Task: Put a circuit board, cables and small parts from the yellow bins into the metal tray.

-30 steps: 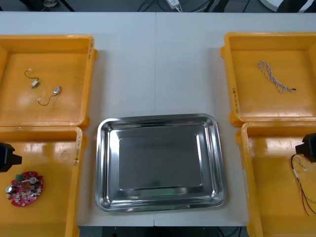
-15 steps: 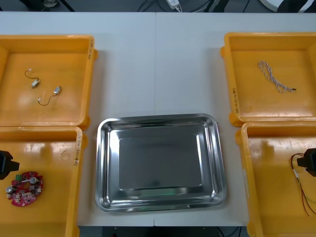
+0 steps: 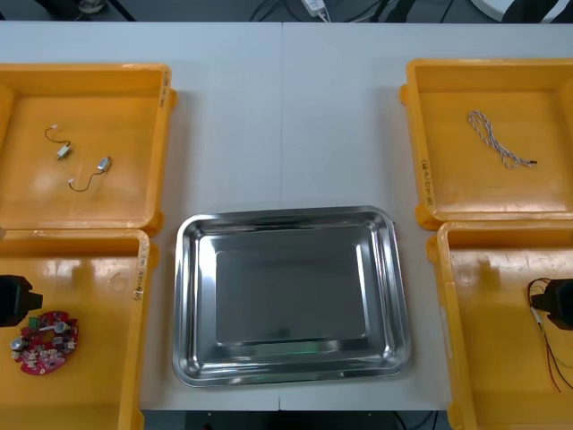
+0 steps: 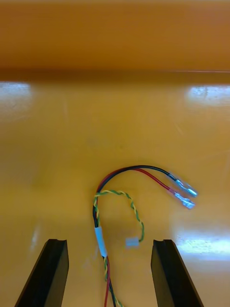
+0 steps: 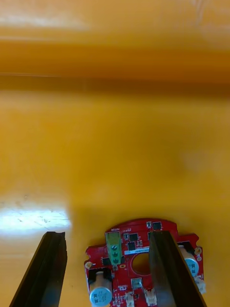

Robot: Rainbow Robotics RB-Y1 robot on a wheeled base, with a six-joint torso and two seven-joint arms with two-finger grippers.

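My left gripper needs to grab the round red board by its narrow green terminal block (image 3: 34, 322) next, because the board is wide and flat.
A round red circuit board (image 3: 43, 342) lies in the near left yellow bin (image 3: 98, 287). My left gripper (image 3: 14, 301) hangs just above it, open; in the left wrist view the right black finger is over the board (image 5: 136, 268), which sticks out past it on both sides. On the other side, my right gripper (image 3: 560, 305) is over the near right bin (image 3: 492, 331), open above the red and yellow cable (image 3: 544, 315). In the right wrist view the cable (image 4: 129, 192) loops between and beyond that gripper (image 4: 109, 242). The metal tray (image 3: 291, 296) sits bare at the centre.
The far left bin (image 3: 134, 197) holds two small metal parts (image 3: 103, 164) with thin wires. A twisted blue and white cable (image 3: 500, 139) lies in the far right bin (image 3: 448, 179). White table shows between the bins and beyond the tray.
Both grippers have slid toward the table's near edge inside their bins, the left closer to the circuit board and the right over the cable. Nothing has been grasped.
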